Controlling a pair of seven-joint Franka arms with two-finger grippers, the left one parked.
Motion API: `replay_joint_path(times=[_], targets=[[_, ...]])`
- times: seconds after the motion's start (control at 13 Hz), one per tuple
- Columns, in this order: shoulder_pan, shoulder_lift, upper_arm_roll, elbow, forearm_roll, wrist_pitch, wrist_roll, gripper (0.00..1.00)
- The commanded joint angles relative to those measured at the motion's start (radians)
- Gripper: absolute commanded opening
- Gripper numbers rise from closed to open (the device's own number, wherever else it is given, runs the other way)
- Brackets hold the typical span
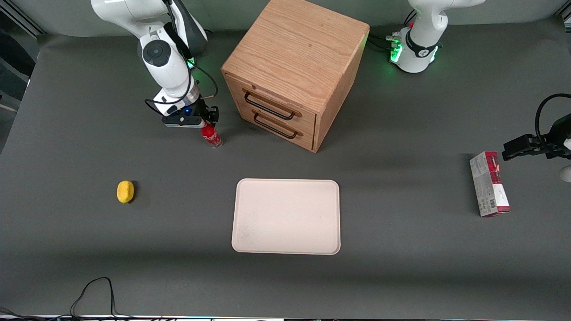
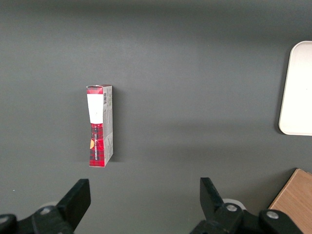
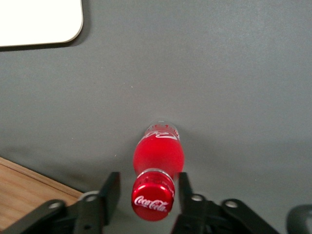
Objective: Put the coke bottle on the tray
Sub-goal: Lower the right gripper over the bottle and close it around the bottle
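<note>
To place the coke bottle on the tray (image 1: pixel 285 216), my right gripper next needs to grab the bottle by its capped neck (image 1: pixel 206 126).
The coke bottle (image 1: pixel 211 135) is small and red with a red cap. It stands upright on the dark table beside the wooden cabinet, farther from the front camera than the tray (image 1: pixel 285 216). My right gripper (image 1: pixel 203 120) is right above it. In the right wrist view the gripper (image 3: pixel 147 183) is open, with a finger on each side of the bottle's neck and cap. The bottle (image 3: pixel 158 153) rests on the table with small gaps to the fingers (image 3: pixel 111 190). The cream-white tray (image 3: pixel 39 22) is flat and holds nothing; its edge also shows in the left wrist view (image 2: pixel 297 87).
The wooden drawer cabinet (image 1: pixel 294 67) stands close beside the bottle; its corner shows in the right wrist view (image 3: pixel 29 183). A yellow lemon-like object (image 1: pixel 125 191) lies toward the working arm's end. A red-and-white carton (image 1: pixel 489 183) lies toward the parked arm's end. A black cable (image 1: pixel 93 294) loops at the front edge.
</note>
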Motion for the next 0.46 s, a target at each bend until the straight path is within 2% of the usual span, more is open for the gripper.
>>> replay_joint_path(times=[0.0, 0.23, 0.38], targets=[[-0.018, 0.007, 0.002, 0.011, -0.011, 0.019, 0.0, 0.0], [-0.032, 0.021, 0.0, 0.066, -0.022, -0.001, 0.017, 0.0], [-0.043, 0.034, 0.0, 0.179, -0.022, -0.117, 0.017, 0.0]])
